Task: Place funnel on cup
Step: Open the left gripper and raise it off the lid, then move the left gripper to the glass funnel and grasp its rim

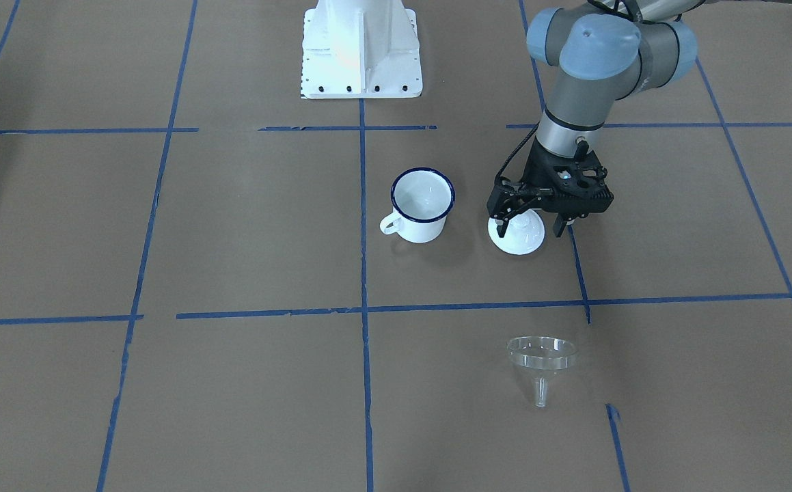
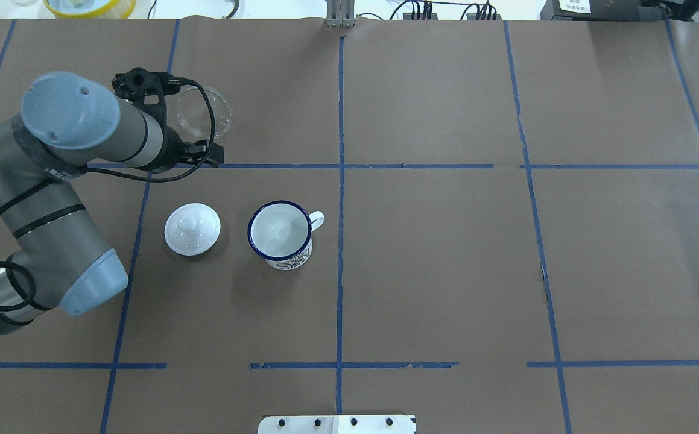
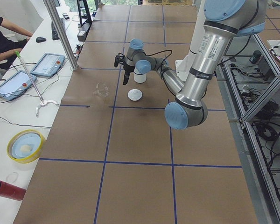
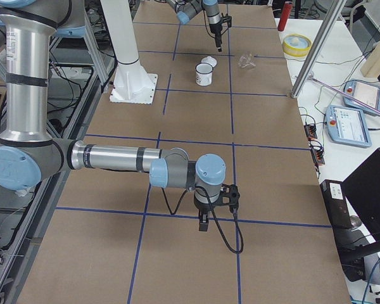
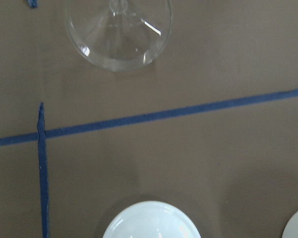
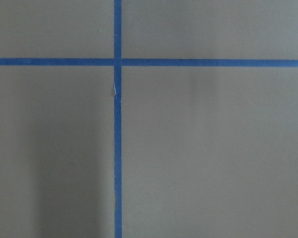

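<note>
The robot's left gripper needs to set the funnel on the cup point(image 1: 423, 203), so next it should grab the clear funnel by its wide rim point(image 1: 541, 360).
The clear funnel point(image 1: 542, 362) lies on its side on the brown table, spout pointing away from the robot. It also shows in the overhead view point(image 2: 202, 111) and at the top of the left wrist view point(image 5: 118, 34). The white cup point(image 1: 423, 203) with a blue rim stands upright and empty near the table's middle point(image 2: 281, 232). My left gripper point(image 1: 532, 224) hangs open and empty above the table, between the funnel and a white knobbed lid point(image 1: 516, 237). My right gripper point(image 4: 202, 221) hovers far off; I cannot tell whether it is open or shut.
The lid point(image 2: 192, 229) lies flat just beside the cup, on the side toward the left arm. The white robot base point(image 1: 361, 48) stands behind the cup. Blue tape lines grid the table. A yellow bowl point(image 2: 90, 6) sits past the far edge.
</note>
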Controlling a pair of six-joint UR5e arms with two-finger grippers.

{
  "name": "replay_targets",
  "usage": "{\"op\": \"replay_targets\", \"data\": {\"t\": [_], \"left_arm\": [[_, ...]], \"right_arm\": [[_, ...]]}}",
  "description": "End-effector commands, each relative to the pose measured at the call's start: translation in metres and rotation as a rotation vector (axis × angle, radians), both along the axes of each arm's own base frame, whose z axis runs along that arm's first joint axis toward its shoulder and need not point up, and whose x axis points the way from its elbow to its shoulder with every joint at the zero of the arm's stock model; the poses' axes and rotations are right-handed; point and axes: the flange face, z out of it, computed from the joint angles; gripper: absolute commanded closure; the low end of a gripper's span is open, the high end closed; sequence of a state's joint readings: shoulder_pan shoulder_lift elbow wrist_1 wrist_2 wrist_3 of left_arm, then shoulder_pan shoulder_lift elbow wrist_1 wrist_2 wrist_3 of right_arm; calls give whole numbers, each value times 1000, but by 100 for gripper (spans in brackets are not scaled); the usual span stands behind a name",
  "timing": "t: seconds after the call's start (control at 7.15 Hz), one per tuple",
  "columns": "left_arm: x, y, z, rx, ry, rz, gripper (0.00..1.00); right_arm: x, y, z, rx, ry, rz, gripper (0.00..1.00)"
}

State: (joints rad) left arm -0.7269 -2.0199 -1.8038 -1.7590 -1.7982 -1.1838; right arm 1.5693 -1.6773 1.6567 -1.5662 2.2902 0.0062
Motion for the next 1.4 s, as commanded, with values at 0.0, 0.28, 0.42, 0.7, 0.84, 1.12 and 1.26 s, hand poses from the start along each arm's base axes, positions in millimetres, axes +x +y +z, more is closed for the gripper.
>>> {"op": "replay_targets", "data": {"t": [0.0,0.28,0.42,0.7,0.84,1.12,1.26], "left_arm": [[12,-33,0,-162,108,-207,0],[34,-60,35,-253,229,-376,0],[41,-69,53,-278,267,-405,0],[45,-75,63,-294,273,-423,0],[42,-88,54,-288,281,-443,0],[36,-121,61,-237,346,-511,0],[39,-129,70,-211,362,-542,0]], "right_arm": [[0,0,0,-1,0,0,0],[0,0,0,-1,0,0,0],[0,0,0,-1,0,0,0],[0,0,0,-1,0,0,0],[0,0,0,1,0,0,0],[0,0,0,-1,0,0,0],[0,0,0,-1,0,0,0]]}}
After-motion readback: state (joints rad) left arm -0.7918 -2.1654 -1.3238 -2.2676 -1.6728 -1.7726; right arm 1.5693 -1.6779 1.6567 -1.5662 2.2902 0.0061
